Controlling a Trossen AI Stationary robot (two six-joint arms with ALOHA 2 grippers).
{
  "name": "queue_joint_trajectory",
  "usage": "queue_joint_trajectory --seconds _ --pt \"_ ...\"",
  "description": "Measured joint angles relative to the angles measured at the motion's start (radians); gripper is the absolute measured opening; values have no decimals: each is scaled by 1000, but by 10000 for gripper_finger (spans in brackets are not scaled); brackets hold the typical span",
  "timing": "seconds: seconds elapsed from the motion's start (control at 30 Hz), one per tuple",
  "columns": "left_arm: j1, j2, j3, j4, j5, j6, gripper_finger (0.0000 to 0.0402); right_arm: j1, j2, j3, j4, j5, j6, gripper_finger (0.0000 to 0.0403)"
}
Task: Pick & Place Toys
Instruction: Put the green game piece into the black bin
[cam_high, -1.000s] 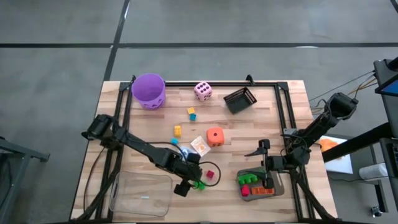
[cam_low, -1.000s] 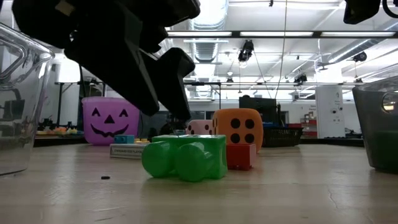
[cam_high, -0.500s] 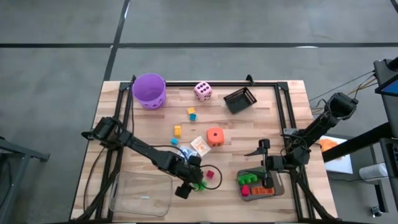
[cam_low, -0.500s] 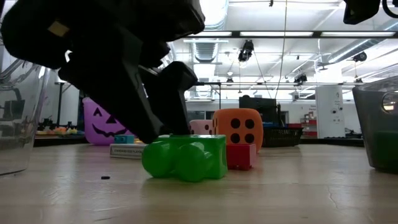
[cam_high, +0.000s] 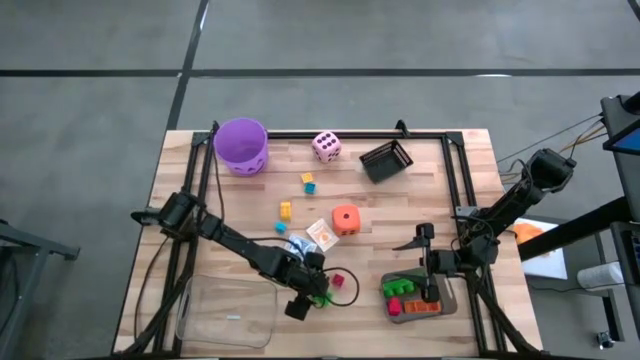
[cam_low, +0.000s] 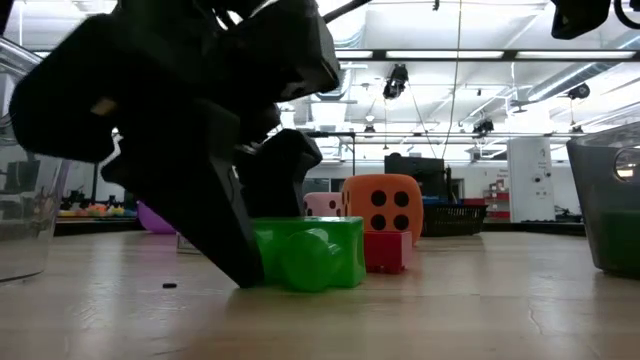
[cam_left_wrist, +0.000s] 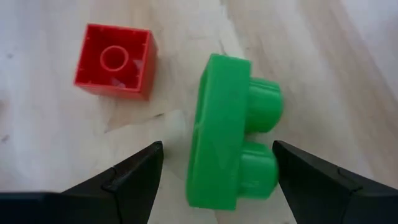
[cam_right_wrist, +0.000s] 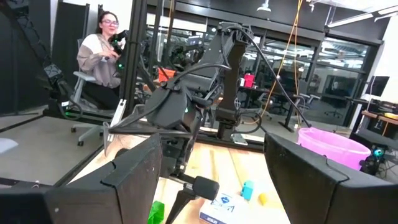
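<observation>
My left fingers stand beside the green brick's body (cam_left_wrist: 214, 146) and its lower stud, and closing now would catch the brick. My left gripper closes on the brick next.
A green brick (cam_left_wrist: 227, 137) lies on its side on the table, studs sideways, with a small red brick (cam_left_wrist: 115, 59) just beyond it. My left gripper (cam_left_wrist: 217, 171) is open and low over the green brick (cam_high: 321, 297), one finger on either side of it, one against the studs and the other with a gap to it. In the low view a dark finger stands in front of the brick's (cam_low: 315, 255) stud end. My right gripper (cam_high: 432, 288) is open and waits above the grey tray (cam_high: 448, 306), which holds green, red and orange bricks.
A clear bin (cam_high: 228, 312) sits at the near left, beside my left arm. Farther back are a card pack (cam_high: 322, 234), an orange die (cam_high: 346, 220), small yellow and blue bricks, a pink die (cam_high: 326, 146), a purple bucket (cam_high: 240, 146) and a black basket (cam_high: 386, 160). A person (cam_right_wrist: 102, 50) sits beyond the table.
My left gripper has come down and a little toward the table's near edge, so that its open fingers now stand on either side of the green brick. The brick has stayed where it was.
</observation>
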Motion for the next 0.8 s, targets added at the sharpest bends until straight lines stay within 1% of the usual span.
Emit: queue_joint_trajectory --seconds 0.07,0.13,0.37,0.67,0.8 --pt "0 0 0 -1 -24 0 291 0 -1 0 0 0 0 277" --pt "0 0 0 -1 -41 2 273 0 -3 0 0 0 0 277" --pt "-1 0 0 -1 -76 25 177 0 -3 0 0 3 3 277" --pt "-1 0 0 -1 -84 50 171 0 -3 0 0 3 3 277" --pt "-1 0 0 -1 -84 53 178 0 -3 0 0 3 3 277"
